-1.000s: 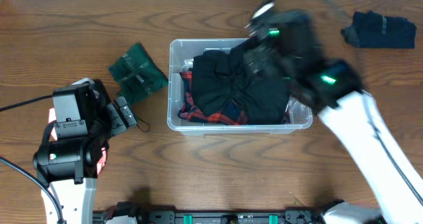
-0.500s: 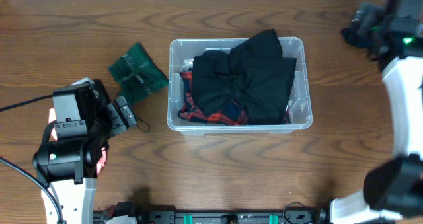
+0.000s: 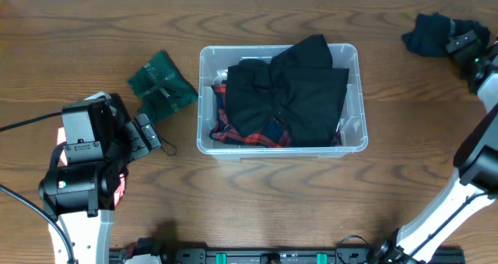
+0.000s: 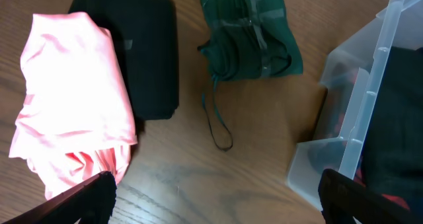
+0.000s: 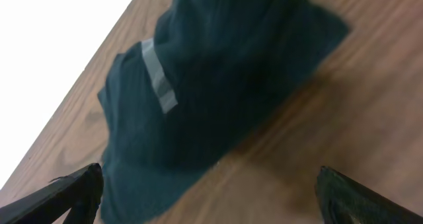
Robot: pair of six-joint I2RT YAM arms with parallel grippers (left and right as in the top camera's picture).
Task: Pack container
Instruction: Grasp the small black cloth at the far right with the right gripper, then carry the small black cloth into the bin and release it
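The garment's folded edge (image 5: pixel 201 163) and the wood are below the fingers of my right gripper, so my fingers would miss the navy garment if I closed now. I will lower them first.
The clear plastic container (image 3: pixel 205 100) stands mid-table, filled with a black garment (image 3: pixel 292 93) over a red plaid one (image 3: pixel 220 124); its corner shows in the left wrist view (image 4: pixel 370 112). My right gripper (image 3: pixel 464 46) is open and empty at the far right, beside a dark navy folded garment (image 3: pixel 432 32), which fills the right wrist view (image 5: pixel 211 72). My left gripper (image 3: pixel 146 135) is open and empty left of the container, near a folded green garment (image 3: pixel 159 83), also in the left wrist view (image 4: pixel 254 36).
A pink garment (image 4: pixel 69 105) and a black folded garment (image 4: pixel 142 52) lie under my left arm. A thin dark cord loop (image 4: pixel 218 121) lies on the wood by the green garment. The table's far edge runs just behind the navy garment.
My right arm has swung from above the container to the far right, beside the navy garment. The black garment stays in the container. The left arm has not moved.
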